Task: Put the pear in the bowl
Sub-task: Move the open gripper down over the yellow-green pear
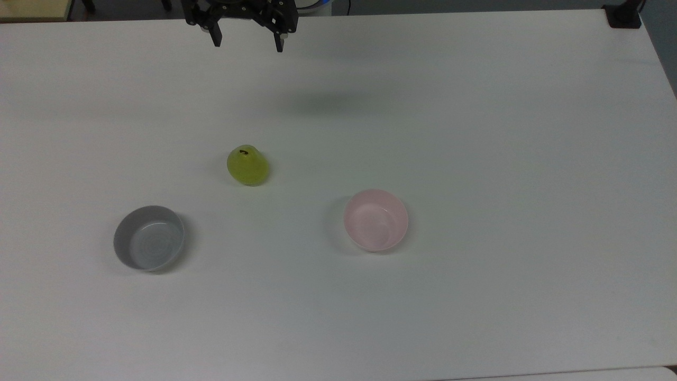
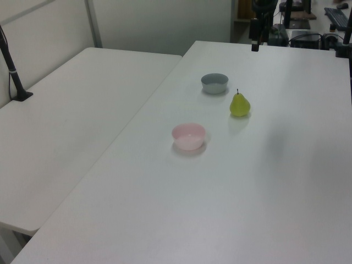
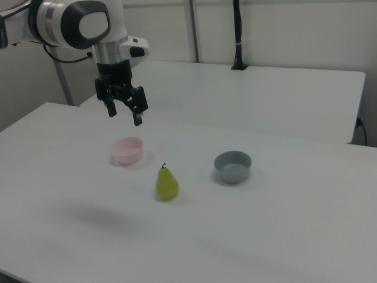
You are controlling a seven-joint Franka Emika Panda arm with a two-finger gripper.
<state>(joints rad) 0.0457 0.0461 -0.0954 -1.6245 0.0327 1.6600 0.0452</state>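
The pear needs to go in the pink bowl (image 2: 188,135). My gripper will grab the pear by its rounded body (image 2: 240,106) next.
The yellow-green pear (image 1: 247,165) (image 2: 240,104) (image 3: 166,184) stands upright on the white table (image 1: 476,132), its dark stem up. The pale pink bowl (image 1: 376,219) (image 2: 188,135) (image 3: 128,150) sits empty to the right of the pear in the top view, a short gap between them. My gripper (image 1: 247,45) (image 3: 125,118) hangs open and empty high above the table's far edge in the top view, well away from the pear and the bowl. In the right view it hovers high up, much nearer the camera than the pink bowl.
A grey bowl (image 1: 149,238) (image 2: 214,83) (image 3: 232,166), also empty, sits at the top view's lower left. A second white table (image 2: 82,110) adjoins this one, with a black post (image 3: 238,35) on it. A black clamp (image 1: 624,16) sits at the table's far right corner.
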